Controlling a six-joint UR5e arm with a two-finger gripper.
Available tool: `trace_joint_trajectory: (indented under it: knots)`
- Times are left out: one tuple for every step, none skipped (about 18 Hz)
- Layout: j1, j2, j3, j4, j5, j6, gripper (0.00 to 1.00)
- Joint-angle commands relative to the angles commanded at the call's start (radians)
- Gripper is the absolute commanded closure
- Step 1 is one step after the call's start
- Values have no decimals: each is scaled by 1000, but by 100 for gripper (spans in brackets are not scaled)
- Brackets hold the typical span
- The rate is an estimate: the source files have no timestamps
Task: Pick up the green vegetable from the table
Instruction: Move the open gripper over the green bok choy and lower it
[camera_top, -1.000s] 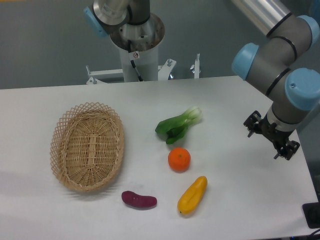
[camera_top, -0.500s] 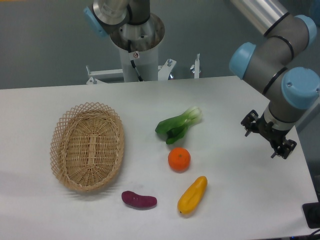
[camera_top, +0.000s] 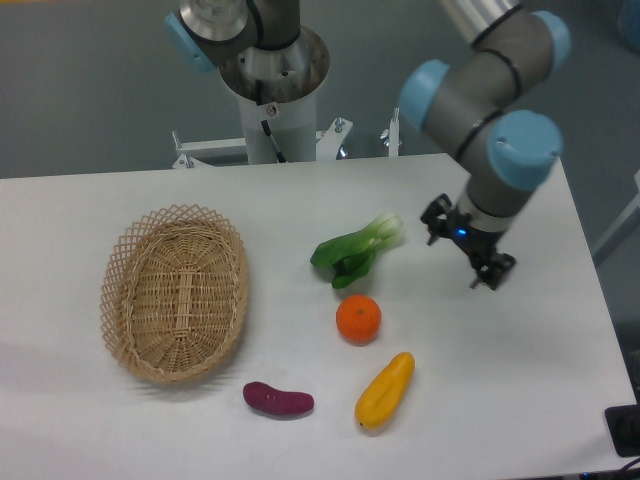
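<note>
My gripper grabs the green vegetable by its pale stem end next, to pick it up from the table.
The green vegetable lies on the white table just right of centre, with dark green leaves at the lower left and a pale stem end at the upper right. My gripper hangs over the table to the right of the vegetable's stem end, apart from it. Its two black fingertips stand wide apart and nothing is between them.
An orange sits just below the green vegetable. A yellow elongated vegetable and a purple eggplant-like piece lie near the front edge. A wicker basket stands at the left. The arm's base column is at the back.
The arm has swung left from the table's right edge, bringing the gripper much closer to the green vegetable. No object on the table has moved.
</note>
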Motion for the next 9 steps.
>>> trace_joint_trajectory:
  knots:
    - [-12, 5, -21, 0, 0, -2, 0]
    - [-21, 8, -37, -2, 2, -6, 0]
    - [-26, 9, -52, -2, 3, -9, 0]
    - [-26, 9, -68, 0, 3, -15, 0]
    - [-28, 9, -77, 0, 3, -15, 0]
    - [-28, 11, -85, -2, 5, -15, 0]
    - [-29, 12, -97, -2, 5, -18, 0]
    - [-29, 15, -109, 3, 5, -20, 0]
    - [-35, 14, -115, 6, 5, -21, 0]
